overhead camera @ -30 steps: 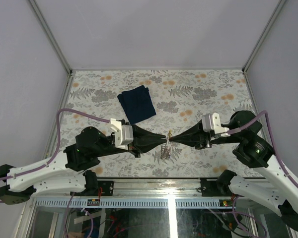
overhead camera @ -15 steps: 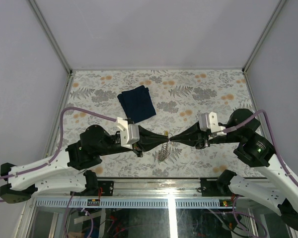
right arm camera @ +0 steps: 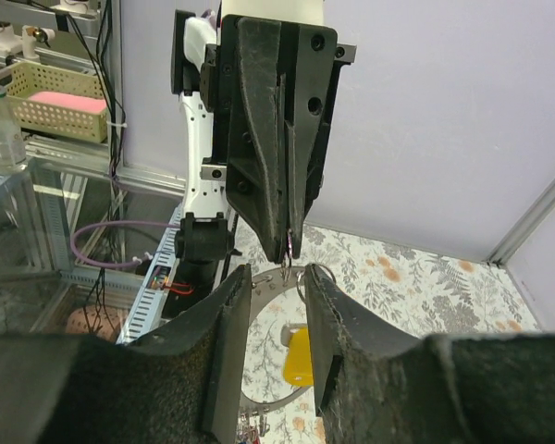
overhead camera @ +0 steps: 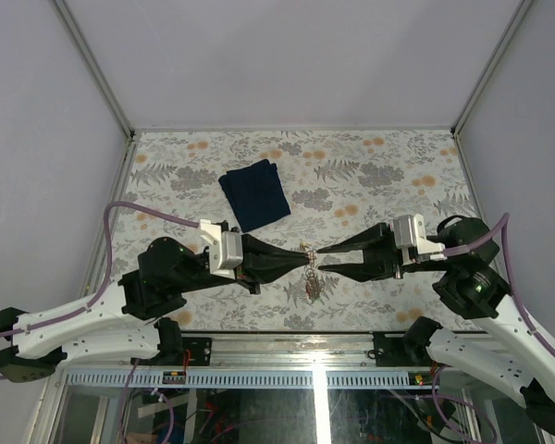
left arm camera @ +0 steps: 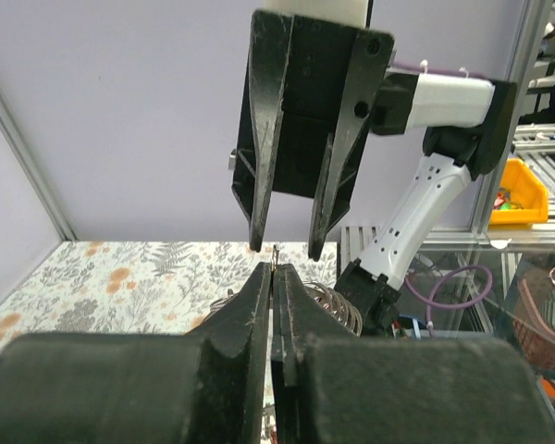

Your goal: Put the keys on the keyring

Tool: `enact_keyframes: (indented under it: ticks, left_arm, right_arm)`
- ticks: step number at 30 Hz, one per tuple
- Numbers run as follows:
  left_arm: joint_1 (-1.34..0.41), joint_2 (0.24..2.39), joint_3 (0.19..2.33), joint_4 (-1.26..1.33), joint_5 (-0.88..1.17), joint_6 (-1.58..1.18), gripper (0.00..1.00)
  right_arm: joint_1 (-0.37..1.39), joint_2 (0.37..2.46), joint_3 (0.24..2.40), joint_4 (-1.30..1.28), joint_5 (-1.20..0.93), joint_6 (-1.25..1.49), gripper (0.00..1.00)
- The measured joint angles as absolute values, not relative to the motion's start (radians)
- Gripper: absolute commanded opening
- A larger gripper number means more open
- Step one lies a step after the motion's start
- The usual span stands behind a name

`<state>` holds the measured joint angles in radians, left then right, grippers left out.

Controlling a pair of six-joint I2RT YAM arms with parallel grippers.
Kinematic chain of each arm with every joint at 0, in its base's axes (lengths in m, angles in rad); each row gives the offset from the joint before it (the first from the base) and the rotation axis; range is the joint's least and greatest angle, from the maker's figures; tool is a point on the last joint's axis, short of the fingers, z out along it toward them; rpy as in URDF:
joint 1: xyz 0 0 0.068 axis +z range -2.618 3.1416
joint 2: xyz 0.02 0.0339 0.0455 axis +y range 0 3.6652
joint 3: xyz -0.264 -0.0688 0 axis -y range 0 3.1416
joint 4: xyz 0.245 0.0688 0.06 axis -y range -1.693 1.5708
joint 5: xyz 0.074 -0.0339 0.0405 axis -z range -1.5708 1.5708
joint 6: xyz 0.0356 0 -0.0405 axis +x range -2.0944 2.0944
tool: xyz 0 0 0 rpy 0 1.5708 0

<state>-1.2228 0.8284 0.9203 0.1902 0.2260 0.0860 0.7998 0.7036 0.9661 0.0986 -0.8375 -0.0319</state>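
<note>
The keys should stay free to hang, so the right gripper next needs to grab the keyring (overhead camera: 307,265) by its thin wire beside the left gripper's fingers.
My left gripper (overhead camera: 302,252) is shut on the thin wire of the keyring (overhead camera: 307,265), holding it above the table. In the left wrist view its fingertips (left arm camera: 264,277) are pressed together, with wire loops (left arm camera: 333,305) just behind them. The keys (overhead camera: 312,287) hang in a small bunch under the ring. A yellow-tagged key (right arm camera: 299,362) dangles inside the keyring's arc (right arm camera: 266,279). My right gripper (overhead camera: 320,260) faces the left one tip to tip and is open. Its fingers stand either side of the ring without gripping it.
A dark navy folded cloth (overhead camera: 255,193) lies on the flowered table (overhead camera: 398,171) behind the grippers. Grey walls with metal frame posts close the table on three sides. A rail and cabling run along the near edge.
My right gripper has opened and drawn back a little to the right. My left gripper has stayed shut on the keyring, and the keys hang from it.
</note>
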Motion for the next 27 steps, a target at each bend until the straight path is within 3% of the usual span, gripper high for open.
enact_keyframes:
  ticks: [14,27]
  left_arm:
    - [-1.223,0.820,0.920,0.232,0.255,0.067,0.00]
    - [-1.223,0.828,0.920,0.233,0.265,0.067,0.00]
  right_arm:
    - [0.800,0.733,0.948,0.230,-0.852,0.043,0.34]
    - [0.800,0.755,0.935,0.255,-0.884,0.068,0.24]
